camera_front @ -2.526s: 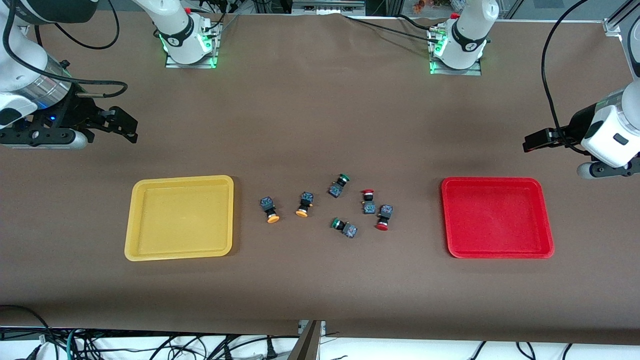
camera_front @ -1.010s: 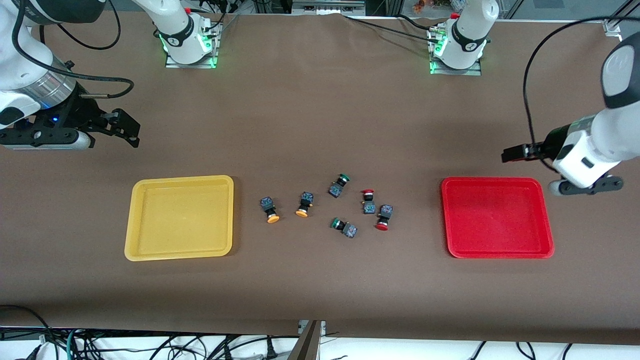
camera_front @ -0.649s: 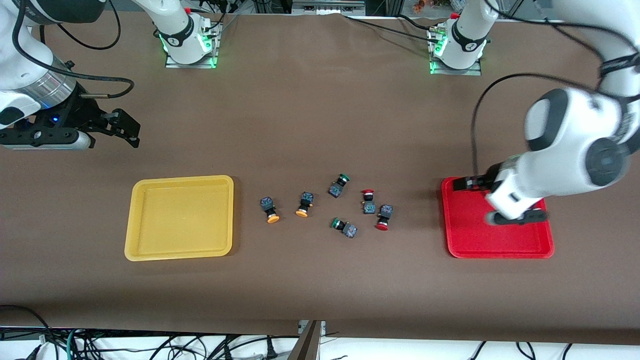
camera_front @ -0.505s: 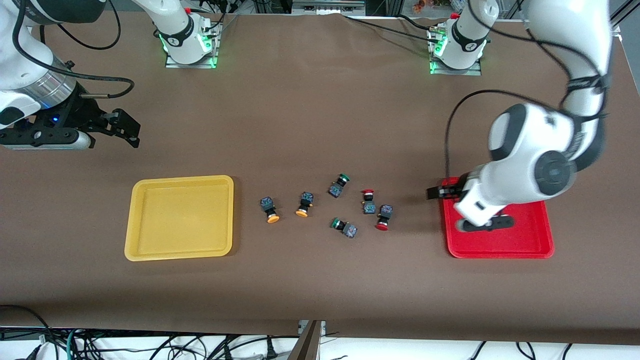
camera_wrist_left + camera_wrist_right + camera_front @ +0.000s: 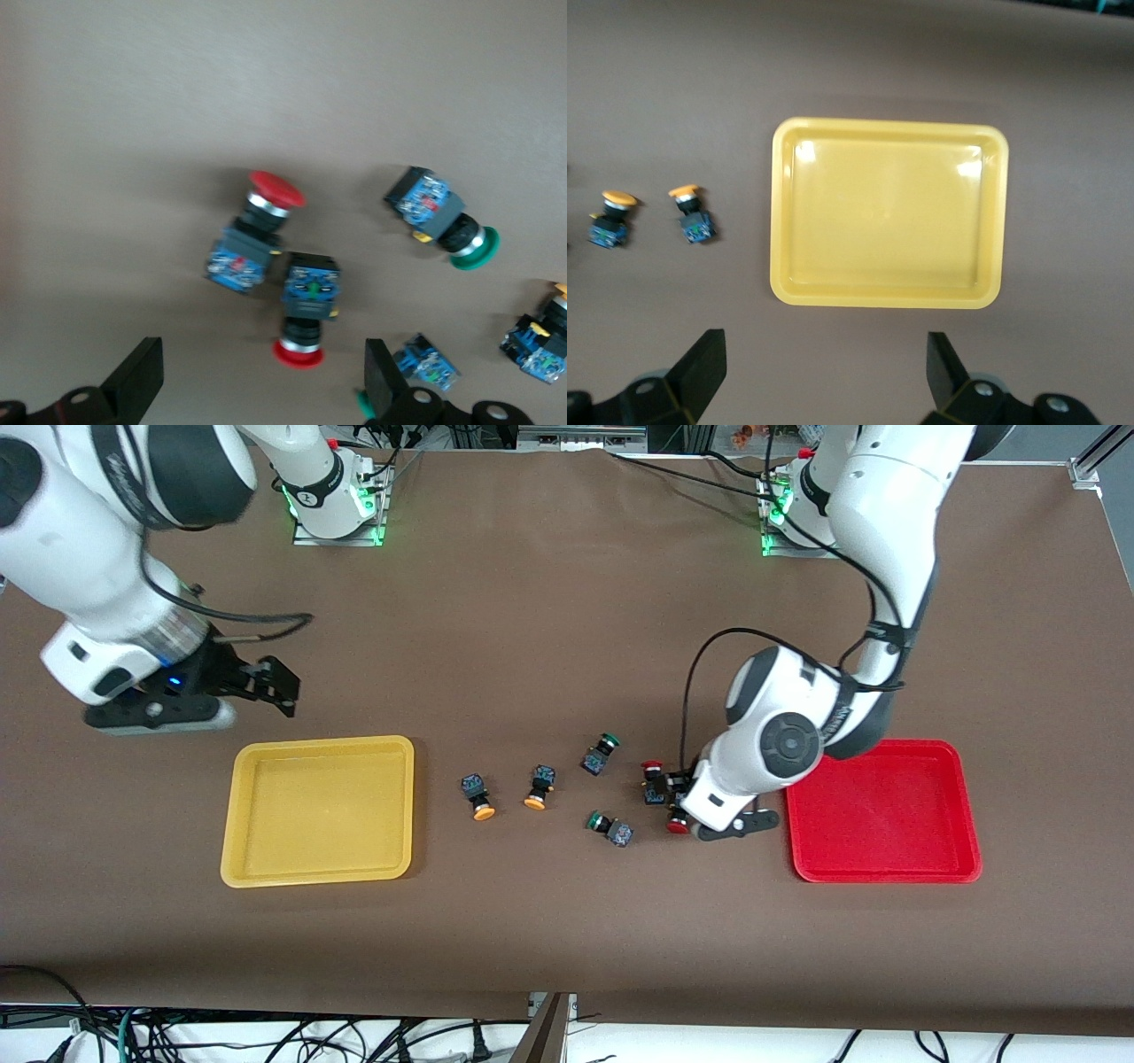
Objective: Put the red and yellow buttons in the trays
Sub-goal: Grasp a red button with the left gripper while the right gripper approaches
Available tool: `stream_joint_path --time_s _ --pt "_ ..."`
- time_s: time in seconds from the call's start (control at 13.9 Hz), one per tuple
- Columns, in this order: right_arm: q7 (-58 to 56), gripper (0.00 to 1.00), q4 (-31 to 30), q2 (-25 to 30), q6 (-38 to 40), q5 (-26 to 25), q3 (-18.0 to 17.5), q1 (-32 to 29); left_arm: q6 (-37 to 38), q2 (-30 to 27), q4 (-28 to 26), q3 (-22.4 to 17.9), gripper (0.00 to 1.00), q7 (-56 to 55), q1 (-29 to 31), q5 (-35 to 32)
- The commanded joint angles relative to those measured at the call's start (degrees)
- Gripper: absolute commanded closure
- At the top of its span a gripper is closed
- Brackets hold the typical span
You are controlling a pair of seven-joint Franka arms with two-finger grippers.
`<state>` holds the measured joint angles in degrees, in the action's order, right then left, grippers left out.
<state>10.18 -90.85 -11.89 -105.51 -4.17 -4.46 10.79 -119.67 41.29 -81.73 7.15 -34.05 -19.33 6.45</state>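
Note:
I need to place the green-marked red button in the red tray, so next I should grab the button by its boxy body with my left gripper.
Two red buttons lie side by side between the trays, one beside the other; both show in the left wrist view. Two yellow buttons lie toward the yellow tray; the right wrist view shows them and the tray. The red tray is empty. My left gripper is open and empty, low over the red buttons. My right gripper is open and empty, over bare table by the yellow tray's rim nearest the bases.
Two green-capped switches lie among the buttons, one farther from the front camera, one nearer. The left arm's white elbow hangs over the red tray's edge. The brown table runs wide around the trays.
My left arm swung from the table's end across the red tray down to the red buttons. My right arm moved toward the yellow tray. Buttons and trays have not moved.

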Motion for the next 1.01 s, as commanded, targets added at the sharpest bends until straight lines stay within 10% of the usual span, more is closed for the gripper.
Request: stream_joint_path --time_s 0.0,0.29,0.94 --pt "-0.60 0.00 1.12 -10.15 -1.71 -0.41 0.15 -0.16 -2.13 2.21 1.57 -1.00 0.00 -0.76 -1.75 0.14" --pt "0.63 0.00 1.38 -15.34 -9.69 8.20 -0.29 2.54 -3.81 3.98 1.13 -1.26 0.00 -0.85 -3.78 -2.22" --pt "9.77 0.00 1.03 -26.24 -21.57 8.04 -0.20 13.89 -6.71 7.32 1.31 -1.35 0.00 -5.68 -6.42 -7.42"
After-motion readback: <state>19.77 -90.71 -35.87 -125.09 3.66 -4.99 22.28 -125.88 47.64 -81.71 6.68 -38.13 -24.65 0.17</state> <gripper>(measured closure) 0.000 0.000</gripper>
